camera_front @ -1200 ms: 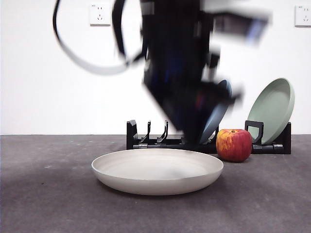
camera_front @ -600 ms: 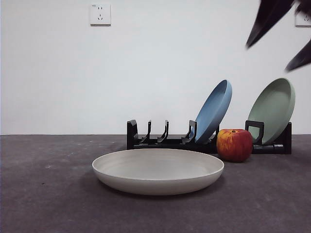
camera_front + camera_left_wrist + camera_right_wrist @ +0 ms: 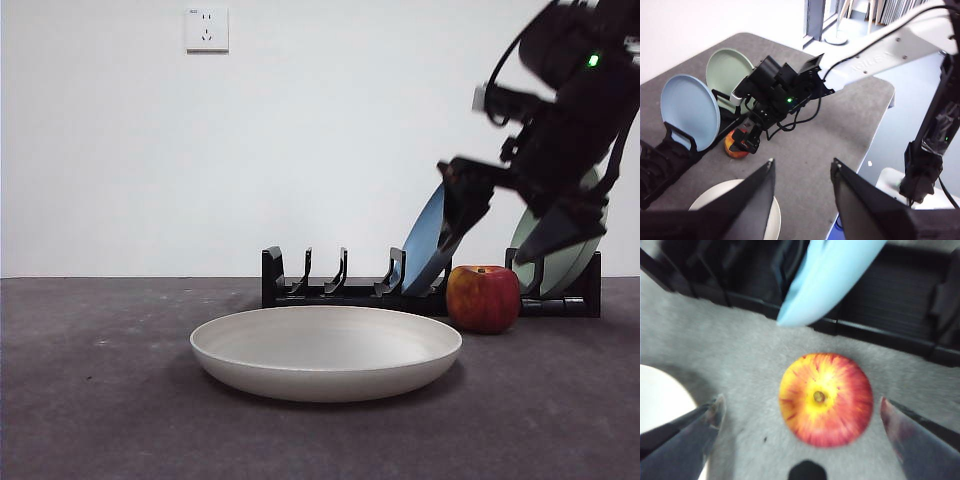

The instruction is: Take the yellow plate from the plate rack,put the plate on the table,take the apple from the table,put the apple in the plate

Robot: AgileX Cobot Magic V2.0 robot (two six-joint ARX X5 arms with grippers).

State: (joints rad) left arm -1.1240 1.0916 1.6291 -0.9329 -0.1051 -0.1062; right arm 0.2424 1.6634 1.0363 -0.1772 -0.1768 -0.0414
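Note:
The right gripper should next grab the apple (image 3: 484,298) by its round sides, so that it can put the apple in the plate (image 3: 325,345).
The white plate (image 3: 325,350) lies flat on the table (image 3: 100,400), in front of the plate rack (image 3: 330,290). The red apple (image 3: 484,298) stands on the table just right of the plate, a little in front of the rack. My right gripper (image 3: 510,235) hangs open directly above the apple (image 3: 826,399), one jaw on each side, not touching it. The plate's rim (image 3: 662,395) shows beside one jaw. My left gripper (image 3: 802,165) is open and empty, high above the table, looking down on the right gripper (image 3: 747,142), the apple (image 3: 736,149) and part of the plate (image 3: 715,210).
A blue plate (image 3: 425,240) and a sage-green plate (image 3: 560,250) lean in the rack right behind the apple, close to the right gripper's jaws. The rack's left slots stand vacant. The table edge (image 3: 860,150) lies to the right.
The arm that hung over the plate a second ago has gone up out of the front view. The right arm has come down from the top right to above the apple.

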